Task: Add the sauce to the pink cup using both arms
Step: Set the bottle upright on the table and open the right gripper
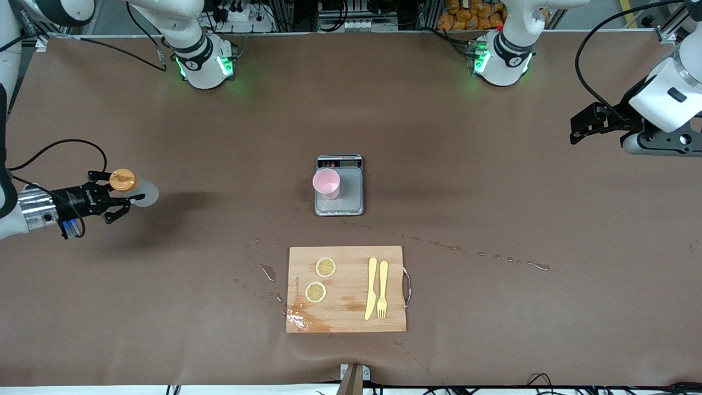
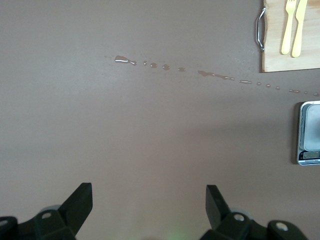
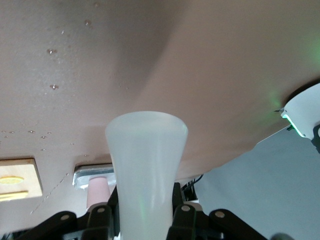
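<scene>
The sauce bottle's base is still above the brown tabletop, its shadow apart from it, so my right gripper should keep holding the bottle and lower it about 12 cm first, until the bottle's base is down, and only then let go.
My right gripper (image 1: 125,196) is shut on the sauce bottle (image 1: 143,193), a translucent whitish squeeze bottle with an orange cap (image 1: 123,180), and holds it over the table at the right arm's end. In the right wrist view the bottle (image 3: 145,160) fills the space between the fingers (image 3: 102,215). The pink cup (image 1: 327,184) stands upright on a grey scale (image 1: 351,202) at the table's middle; it also shows in the right wrist view (image 3: 97,189). My left gripper (image 1: 577,127) is open and empty over the left arm's end of the table, its fingers (image 2: 80,202) wide apart.
A wooden cutting board (image 1: 345,263) lies nearer the front camera than the scale, with two lemon slices (image 1: 325,267), a yellow knife (image 1: 371,288) and a fork (image 1: 382,288). Drops of liquid (image 1: 496,257) trail across the brown table. The scale's edge shows in the left wrist view (image 2: 309,134).
</scene>
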Tool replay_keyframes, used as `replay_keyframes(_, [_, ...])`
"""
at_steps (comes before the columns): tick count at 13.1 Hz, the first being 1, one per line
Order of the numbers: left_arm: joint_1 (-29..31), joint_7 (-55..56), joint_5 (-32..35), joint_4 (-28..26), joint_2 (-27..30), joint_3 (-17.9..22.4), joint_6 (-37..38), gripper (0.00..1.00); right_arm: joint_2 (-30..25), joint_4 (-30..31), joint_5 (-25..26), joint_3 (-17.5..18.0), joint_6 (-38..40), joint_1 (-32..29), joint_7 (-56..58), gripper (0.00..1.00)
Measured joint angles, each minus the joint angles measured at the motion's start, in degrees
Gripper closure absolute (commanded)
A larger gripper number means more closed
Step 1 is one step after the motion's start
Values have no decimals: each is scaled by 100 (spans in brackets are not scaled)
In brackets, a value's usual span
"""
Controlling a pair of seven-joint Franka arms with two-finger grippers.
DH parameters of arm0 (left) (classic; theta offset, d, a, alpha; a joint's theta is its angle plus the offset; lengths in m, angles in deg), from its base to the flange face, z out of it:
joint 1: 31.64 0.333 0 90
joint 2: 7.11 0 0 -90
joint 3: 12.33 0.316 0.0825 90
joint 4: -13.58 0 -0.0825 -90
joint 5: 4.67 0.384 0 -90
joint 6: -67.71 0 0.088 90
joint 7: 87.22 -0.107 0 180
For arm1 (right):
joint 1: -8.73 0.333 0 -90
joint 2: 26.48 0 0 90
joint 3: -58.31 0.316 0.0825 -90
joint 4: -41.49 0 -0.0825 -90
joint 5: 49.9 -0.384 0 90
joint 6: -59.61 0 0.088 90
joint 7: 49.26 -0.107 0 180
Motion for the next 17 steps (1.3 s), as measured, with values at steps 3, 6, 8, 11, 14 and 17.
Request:
replay_keyframes(3, [16,0,0,2,0,11,-6,0,297,206,-94,0,-24,-352,442,100])
replay_keyframes(6, [33,0,0,2,0,16,-7,0,600,285,-111,-3,-177,-595,779,100])
replay_keyframes(8, [33,0,0,1,0,15,-7,0,848,312,-120,-3,-342,-746,1042,100])
replay_keyframes(11, [33,0,0,0,0,15,-7,0,1109,314,-135,-2,-545,-813,1237,40])
replay_keyframes(14, [33,0,0,-1,0,15,-7,0,1125,265,-143,35,-561,-811,1240,0])
replay_keyframes(17, [34,0,0,-1,0,15,-7,0,1109,33,-136,50,-541,-810,1239,0])
